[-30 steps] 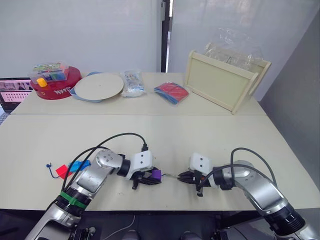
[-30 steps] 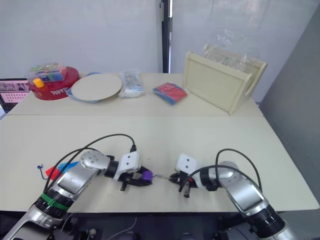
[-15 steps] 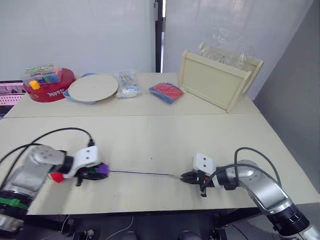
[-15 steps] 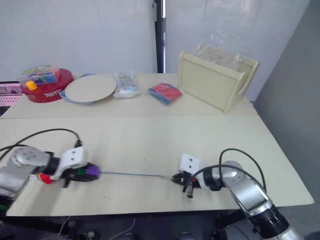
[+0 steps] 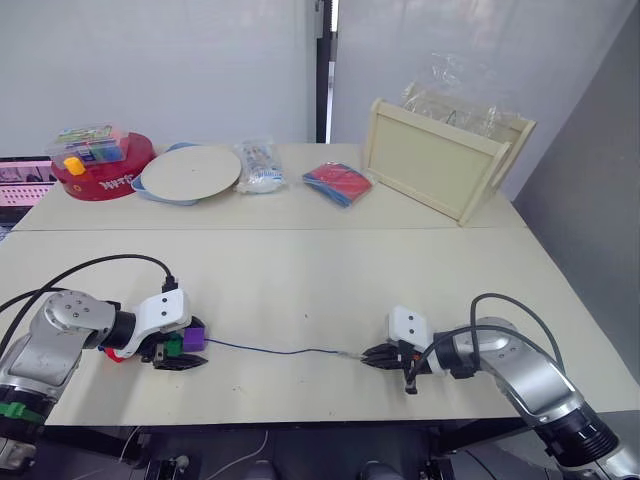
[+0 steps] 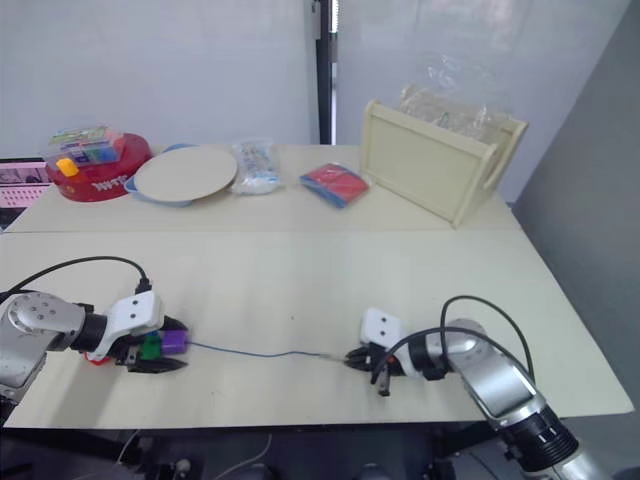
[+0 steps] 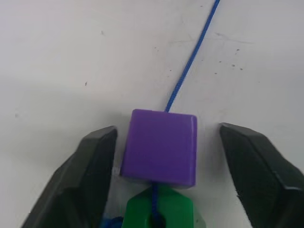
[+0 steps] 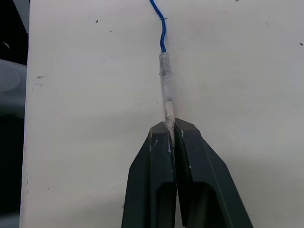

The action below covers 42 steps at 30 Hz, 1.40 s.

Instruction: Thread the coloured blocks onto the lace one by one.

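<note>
The left gripper should grip the purple block by its sides next, so that the block's hole stays free for the blue lace (image 5: 275,350) (image 7: 194,53) that already runs through it to slide.
The blue lace (image 5: 275,350) lies slack along the table's front, from the blocks to its pale tip (image 8: 166,90). My right gripper (image 8: 171,129) is shut on that tip and rests on the table (image 5: 372,355). A purple block (image 7: 159,147) sits on the lace, touching a green block (image 7: 159,211) behind it. My left gripper (image 7: 168,130) is open, with one finger on each side of the purple block and not touching it. A red block (image 5: 114,355) shows just beyond the left gripper (image 5: 182,358), mostly hidden by it.
At the back of the far table stand a round red tub (image 5: 100,172) with a yellow piece, a pale plate (image 5: 190,172), a clear bag (image 5: 262,166), a red and blue packet (image 5: 342,184) and a wooden tray (image 5: 445,165). The table's front edge runs just below both grippers.
My left gripper slid the purple block leftward along the lace, away from the right gripper, up to the green block, then opened. The lace went from taut to slack. The right gripper kept its hold.
</note>
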### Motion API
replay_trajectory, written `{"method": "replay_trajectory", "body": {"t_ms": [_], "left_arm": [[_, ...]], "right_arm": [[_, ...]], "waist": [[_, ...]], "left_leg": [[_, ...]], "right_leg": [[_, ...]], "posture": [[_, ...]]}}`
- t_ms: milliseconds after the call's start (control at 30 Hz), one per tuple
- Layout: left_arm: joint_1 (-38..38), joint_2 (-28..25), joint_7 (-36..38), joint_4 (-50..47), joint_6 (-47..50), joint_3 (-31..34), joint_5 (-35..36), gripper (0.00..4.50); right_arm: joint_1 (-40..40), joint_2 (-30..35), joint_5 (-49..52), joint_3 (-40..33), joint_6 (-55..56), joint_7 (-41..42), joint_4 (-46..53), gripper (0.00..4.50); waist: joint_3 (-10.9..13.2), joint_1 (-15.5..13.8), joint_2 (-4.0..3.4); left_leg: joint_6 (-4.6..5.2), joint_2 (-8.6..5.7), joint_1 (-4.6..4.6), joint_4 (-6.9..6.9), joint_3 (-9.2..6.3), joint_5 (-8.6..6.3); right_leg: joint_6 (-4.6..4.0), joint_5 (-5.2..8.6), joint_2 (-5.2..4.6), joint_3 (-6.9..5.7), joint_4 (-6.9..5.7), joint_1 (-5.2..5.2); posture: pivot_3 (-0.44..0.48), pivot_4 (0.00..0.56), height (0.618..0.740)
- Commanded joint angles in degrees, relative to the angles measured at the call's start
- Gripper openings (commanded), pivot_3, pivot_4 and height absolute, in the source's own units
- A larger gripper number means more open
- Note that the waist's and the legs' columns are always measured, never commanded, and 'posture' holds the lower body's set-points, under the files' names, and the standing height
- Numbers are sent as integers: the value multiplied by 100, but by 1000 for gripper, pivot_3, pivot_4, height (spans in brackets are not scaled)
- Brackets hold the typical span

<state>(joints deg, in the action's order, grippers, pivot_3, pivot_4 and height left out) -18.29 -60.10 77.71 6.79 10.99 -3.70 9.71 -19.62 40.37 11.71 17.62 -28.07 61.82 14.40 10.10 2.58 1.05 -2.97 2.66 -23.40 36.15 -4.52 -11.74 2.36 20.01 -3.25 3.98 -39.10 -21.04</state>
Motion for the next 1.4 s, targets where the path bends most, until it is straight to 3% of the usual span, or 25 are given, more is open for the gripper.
{"method": "replay_trajectory", "body": {"t_ms": [33, 133, 267, 400, 533, 800, 1067, 1400], "left_arm": [[-490, -329, 548, -435, 437, -119, 124, 3538], [-987, -559, 939, -606, 807, -442, -83, 3538], [-1595, -950, 1275, -745, 686, -1093, -997, 3538], [-2114, -1235, 1479, -893, 979, -1895, -1261, 3538], [-2431, -892, 1479, -654, 931, -2328, -1714, 3538], [-1986, -394, 1185, -400, 860, -2388, -2154, 3538], [-1612, -124, 1184, -508, 916, -2158, -2116, 1240], [-1511, -161, 1367, -385, 551, -2151, -2335, 1240]], "right_arm": [[-108, -90, -14, 29, 39, -30, 87, 0], [-137, -167, -51, 78, 43, -47, 54, 0], [-145, -242, -69, 141, 68, -112, 40, 0], [-87, -264, -72, 142, 86, -169, 70, 0], [18, -288, -48, 104, 12, -295, 204, 0], [158, -203, 15, 32, -156, -444, 424, 0], [273, -68, 56, -33, -268, -461, 579, 0], [227, 206, -40, -32, -164, -328, 326, 0]], "waist": [[1, -7, 2], [6, -21, 11], [7, -9, 10], [9, -6, 13], [9, -15, 14], [8, -14, 13], [4, -31, 5], [2, -27, 3]], "left_leg": [[0, 0, -6, 1, 0, 0], [-2, -1, -15, 8, -1, 1], [-1, -3, -13, 6, -1, 1], [-1, -1, -16, 6, -1, 1], [-1, -1, -15, 9, -1, 1], [-1, 1, -18, 14, -2, 1], [0, -5, 5, 19, -1, 1], [0, -5, 5, 19, 0, 1]], "right_leg": [[0, 0, 0, 0, -2, -6], [0, 0, 1, -2, -8, -12], [0, 0, 1, -1, -6, -12], [0, 0, 5, -1, -5, -13], [0, 0, 4, -1, -8, -12], [0, 0, 5, -1, -11, -14], [1, 0, -1, 2, -17, 7], [1, 0, -1, 3, -16, 6]], "posture": [[0, 150, 740], [0, 150, 740], [0, 150, 740], [0, 150, 740], [0, 150, 740], [0, 150, 740], [0, 150, 740], [0, 150, 740]]}}
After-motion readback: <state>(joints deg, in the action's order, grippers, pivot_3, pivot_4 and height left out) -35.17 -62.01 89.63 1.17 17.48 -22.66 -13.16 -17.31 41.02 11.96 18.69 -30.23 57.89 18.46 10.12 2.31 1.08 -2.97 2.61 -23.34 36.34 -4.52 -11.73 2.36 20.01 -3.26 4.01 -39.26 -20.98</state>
